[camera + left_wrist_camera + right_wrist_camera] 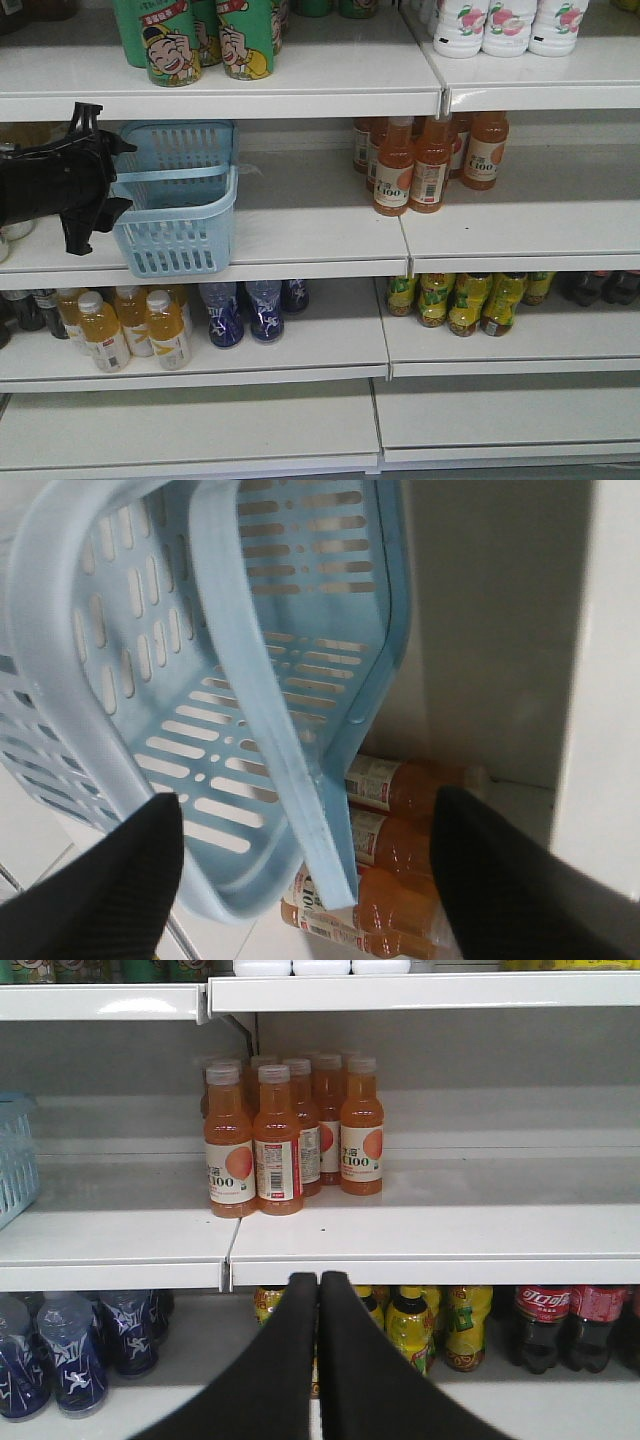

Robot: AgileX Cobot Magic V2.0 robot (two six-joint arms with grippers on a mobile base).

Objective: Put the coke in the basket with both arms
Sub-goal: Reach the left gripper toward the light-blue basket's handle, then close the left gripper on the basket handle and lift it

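Next, my left gripper grabs the light blue basket (178,205) by its swing handle, to bring it over for the coke.
The light blue basket (178,205) stands on the middle shelf at the left, one swing handle (175,172) lying across its top. My left gripper (122,177) is at the basket's left side and open. In the left wrist view the handle (265,690) runs between its spread fingers (110,880), which do not touch it, and the basket (120,670) fills the left and upper middle of the frame. My right gripper (320,1280) is shut and empty, in front of the middle shelf's edge. Coke bottles (545,1322) with red wraps stand on the lower shelf to its right, and show as dark bottles (600,287) in the front view.
Orange-drink bottles (425,160) (280,1130) (400,830) cluster on the middle shelf right of the basket. Yellow-labelled bottles (465,300) (410,1325) stand left of the coke. Dark blue bottles (250,310) and pale orange bottles (130,325) fill the lower left shelf. Green cans (200,35) sit above.
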